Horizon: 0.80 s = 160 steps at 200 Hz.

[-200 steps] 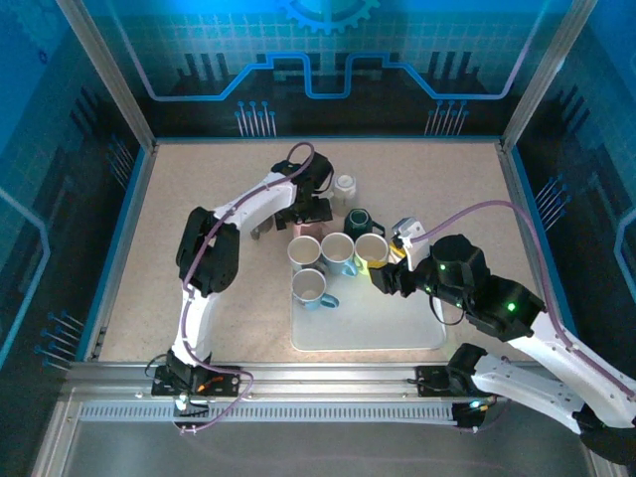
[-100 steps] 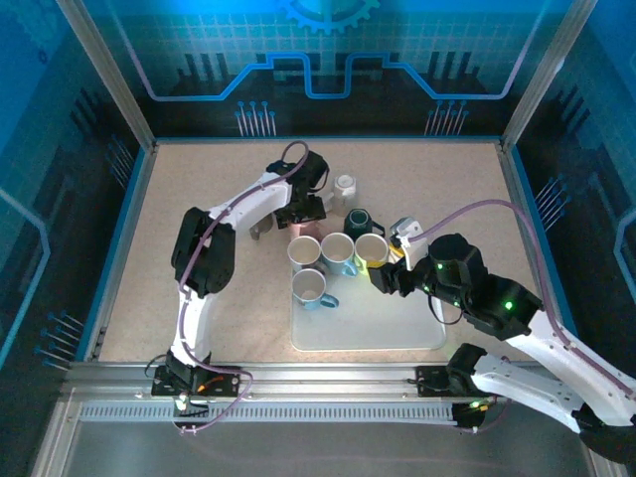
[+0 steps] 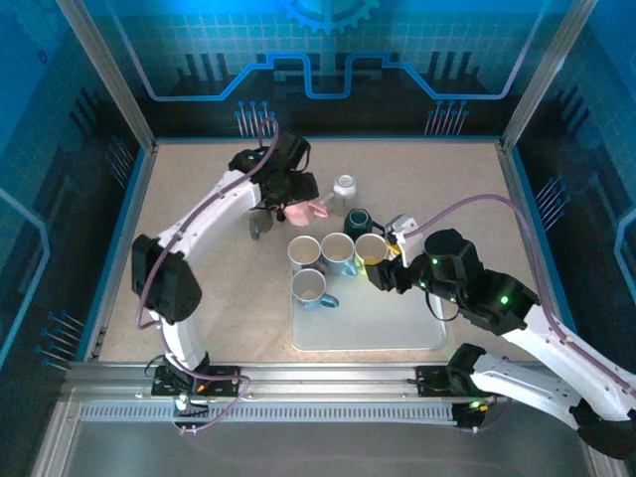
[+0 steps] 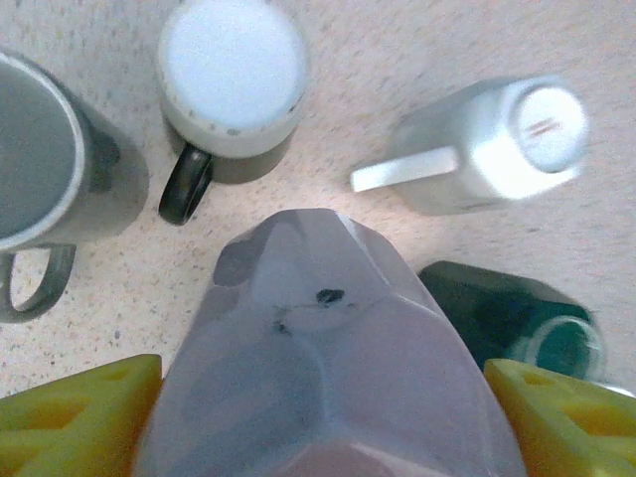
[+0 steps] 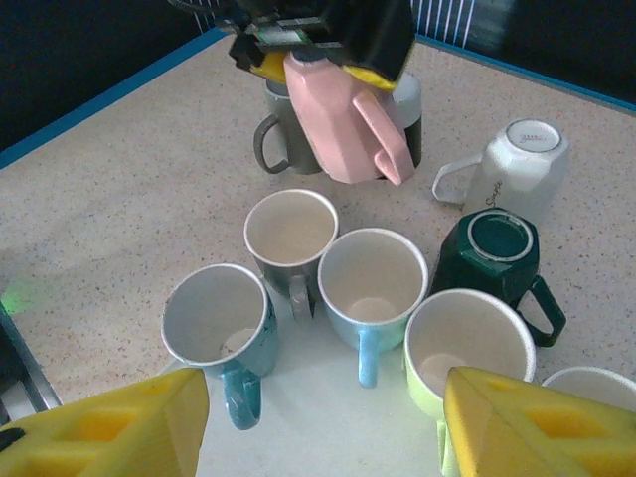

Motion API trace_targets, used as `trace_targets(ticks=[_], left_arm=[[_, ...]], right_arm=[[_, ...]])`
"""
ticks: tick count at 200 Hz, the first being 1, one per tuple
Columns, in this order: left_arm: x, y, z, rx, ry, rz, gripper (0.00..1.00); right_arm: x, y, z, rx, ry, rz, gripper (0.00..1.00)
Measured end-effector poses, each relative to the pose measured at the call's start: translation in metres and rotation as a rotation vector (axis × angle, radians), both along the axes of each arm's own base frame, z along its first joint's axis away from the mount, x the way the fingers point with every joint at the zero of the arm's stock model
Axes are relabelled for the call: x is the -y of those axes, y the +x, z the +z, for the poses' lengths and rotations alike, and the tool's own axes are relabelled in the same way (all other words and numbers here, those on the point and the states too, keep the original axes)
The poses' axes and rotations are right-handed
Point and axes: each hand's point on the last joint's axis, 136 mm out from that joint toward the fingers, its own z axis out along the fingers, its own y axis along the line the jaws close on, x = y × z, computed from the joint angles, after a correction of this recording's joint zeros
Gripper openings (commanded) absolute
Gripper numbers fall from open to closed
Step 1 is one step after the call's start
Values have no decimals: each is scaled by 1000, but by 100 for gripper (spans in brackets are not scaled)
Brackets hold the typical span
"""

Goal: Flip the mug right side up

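Observation:
My right gripper should grab the pink mug by its handle (image 3: 319, 208) (image 5: 387, 136) next. The mug's base stays free that way, so the mug can be set right side up.
A pink mug (image 5: 341, 127) hangs above the table, tilted, handle to the right. My left gripper (image 5: 318, 40) is shut on it from above. In the left wrist view the pink mug (image 4: 328, 368) looks greyish and turns its base to the camera between the yellow fingers (image 4: 79, 412). From above, the pink mug (image 3: 303, 209) sits under the left gripper (image 3: 288, 194), behind the tray. My right gripper (image 5: 323, 437) is open, hovering over the tray's upright mugs; in the top view this right gripper (image 3: 390, 270) is beside the lime mug (image 3: 371, 248).
A white tray (image 3: 368, 318) carries upright grey (image 5: 290, 234), light blue (image 5: 373, 283), lime (image 5: 467, 348) and teal (image 5: 219, 323) mugs. Behind it stand an upside-down white mug (image 5: 517, 164), an upside-down dark green mug (image 5: 497, 258), a grey mug (image 5: 283, 134) and an upside-down dark mug (image 4: 231, 89).
The left arm has swung its elbow out to the left and lifted the pink mug off the table, moving it back and left. The right arm barely moved.

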Motion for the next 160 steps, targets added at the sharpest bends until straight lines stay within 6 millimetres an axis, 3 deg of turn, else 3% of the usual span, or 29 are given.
trace_targets(ticks=[28,47,76,114,140,160], left_arm=[[0,-10,50,153,-86,-45,59],[-2,-32,74,296,-165,-114,58],[-6,-72,92,538,-293,-215,55],[1,-97,115,811,-407,-344,51],[2,-115,132,978,-441,-425,50],[1,-130,145,1081,-445,-477,50]], right_arm=[[-1,0,9,-1,28,-5,65],[-5,3,14,-33,62,-29,65],[-14,10,18,-131,149,-75,64],[-29,18,38,-325,432,-90,62],[-51,25,60,-476,694,15,63],[-74,26,62,-621,812,149,63]])
